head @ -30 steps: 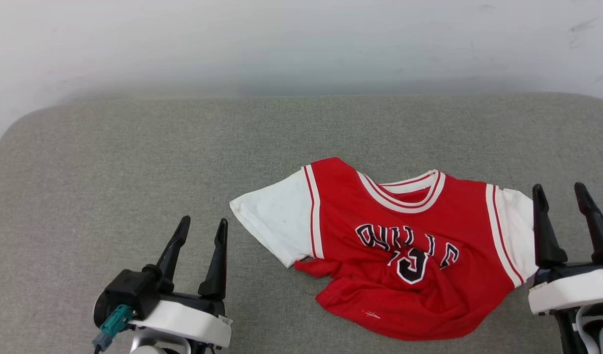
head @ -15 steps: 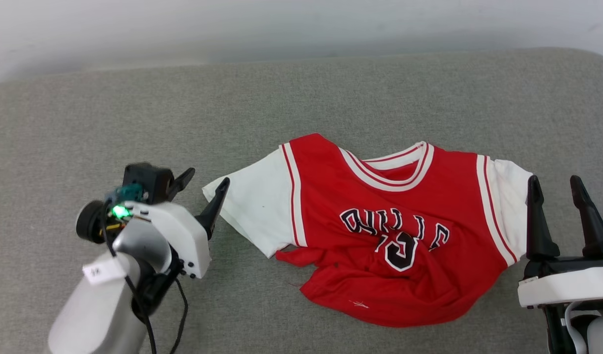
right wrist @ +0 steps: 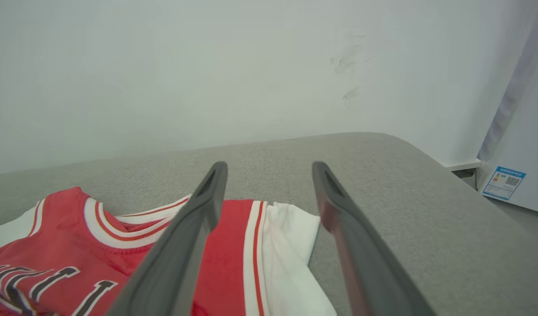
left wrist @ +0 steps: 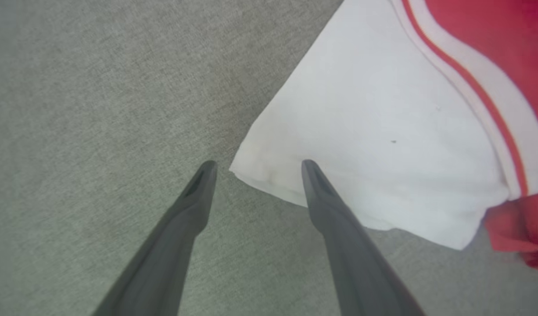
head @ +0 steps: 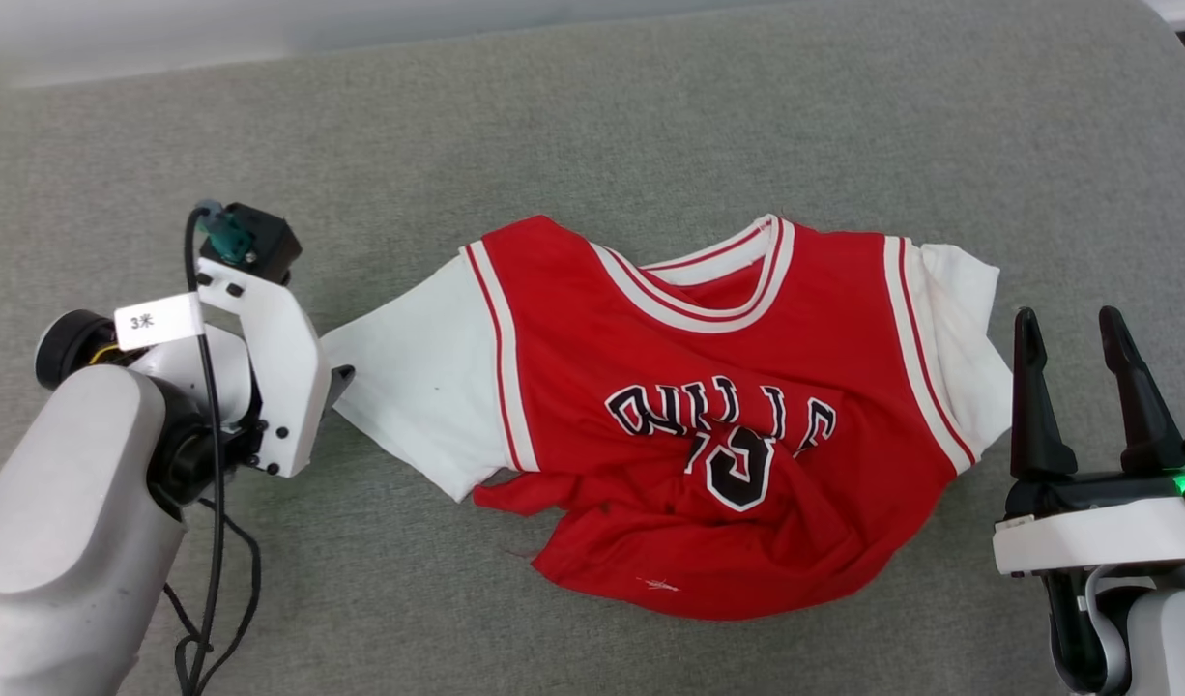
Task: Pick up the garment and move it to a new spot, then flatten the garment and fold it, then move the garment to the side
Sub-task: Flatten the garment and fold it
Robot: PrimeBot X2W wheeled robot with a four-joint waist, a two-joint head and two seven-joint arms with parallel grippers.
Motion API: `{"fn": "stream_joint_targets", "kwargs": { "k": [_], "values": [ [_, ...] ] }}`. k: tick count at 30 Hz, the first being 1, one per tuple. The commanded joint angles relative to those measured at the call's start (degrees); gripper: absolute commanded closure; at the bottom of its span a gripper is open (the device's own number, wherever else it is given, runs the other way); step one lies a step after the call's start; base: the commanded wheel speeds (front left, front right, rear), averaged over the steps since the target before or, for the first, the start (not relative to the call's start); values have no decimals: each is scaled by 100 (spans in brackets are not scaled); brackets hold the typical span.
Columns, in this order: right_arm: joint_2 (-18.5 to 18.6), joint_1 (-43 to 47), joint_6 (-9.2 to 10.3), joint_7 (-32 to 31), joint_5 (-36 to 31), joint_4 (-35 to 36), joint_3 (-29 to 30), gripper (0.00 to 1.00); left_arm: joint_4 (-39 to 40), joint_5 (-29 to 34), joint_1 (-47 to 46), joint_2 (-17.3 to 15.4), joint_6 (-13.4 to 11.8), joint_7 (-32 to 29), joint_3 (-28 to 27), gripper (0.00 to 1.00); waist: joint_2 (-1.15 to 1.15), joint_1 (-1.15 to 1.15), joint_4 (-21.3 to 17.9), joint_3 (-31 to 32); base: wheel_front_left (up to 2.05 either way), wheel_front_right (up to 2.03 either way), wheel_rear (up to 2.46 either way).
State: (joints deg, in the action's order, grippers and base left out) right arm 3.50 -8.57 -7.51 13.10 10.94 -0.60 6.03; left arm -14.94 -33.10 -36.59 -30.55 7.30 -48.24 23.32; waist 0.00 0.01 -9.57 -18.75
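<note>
My left gripper should next pinch the garment by the white sleeve's outer corner [left wrist: 247,167], because the rest of the white sleeve is lying flat on the surface.
The garment [head: 708,406], a red jersey with white short sleeves and black lettering, lies rumpled on the grey fabric surface [head: 592,126], its lower hem bunched. My left gripper [left wrist: 258,164] points down, open, with its fingertips either side of the corner of the white sleeve [left wrist: 365,145] and nothing pinched between them. In the head view the left wrist [head: 264,358] hangs over that sleeve's outer tip and hides the fingers. My right gripper [head: 1064,317] stands open just right of the other sleeve [head: 960,319], fingers upright and clear of the cloth. The right wrist view has the garment [right wrist: 54,237] at lower left, behind the open right gripper [right wrist: 269,164].
A pale wall [right wrist: 207,66] rises behind the grey surface. The surface's rounded right corner [right wrist: 409,145] drops off toward a white panel with a blue label [right wrist: 503,182]. A black cable [head: 211,541] hangs from the left arm.
The head camera has tilted down, shifting the whole picture. My left arm came down, swung right and turned its fingers down over the sleeve corner. The right gripper came down a little and the garment stayed put.
</note>
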Motion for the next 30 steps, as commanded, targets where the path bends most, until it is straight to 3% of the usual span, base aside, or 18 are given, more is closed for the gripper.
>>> {"fn": "stream_joint_targets", "kwargs": {
  "k": [1, 9, 10, 11, 12, 22, 30],
  "values": [
    [-31, -92, 4, 22, -6, -14, -4, 0, -27, -10, -61, -5, -32, 18, -19, 0, 0, -1, -57, -62, 0, 0, 0],
    [-57, -142, 4, 91, 0, -97, -21, 0, -561, -125, 194, 80, -100, 132, 9, 0, 0, -1, -96, -236, 0, 0, 0],
    [-59, -145, 5, 93, -17, -109, -16, 0, -617, -178, 241, 107, -81, 50, 59, 40, 0, -1, -86, -245, 0, 0, 0],
    [-61, -146, 4, 89, -34, -120, -11, 0, -652, -243, 275, 127, -76, -7, 74, 91, 0, -1, -72, -257, 0, 0, 0],
    [-61, -152, 4, 80, -55, -133, 3, 0, -660, -283, 296, 136, -66, -31, 85, 100, 0, -1, -52, -267, 0, 0, 0],
    [-64, -84, 4, -100, -192, -208, 105, 0, -391, -516, 565, 5, -213, 699, -374, 100, 0, -1, 301, -5, 0, 0, 0],
    [-65, 87, 4, -374, -313, -283, 234, 0, 251, -691, 1547, -36, -454, 1083, -567, 100, 0, -1, 658, 385, 0, 0, 0]
  ]
}}
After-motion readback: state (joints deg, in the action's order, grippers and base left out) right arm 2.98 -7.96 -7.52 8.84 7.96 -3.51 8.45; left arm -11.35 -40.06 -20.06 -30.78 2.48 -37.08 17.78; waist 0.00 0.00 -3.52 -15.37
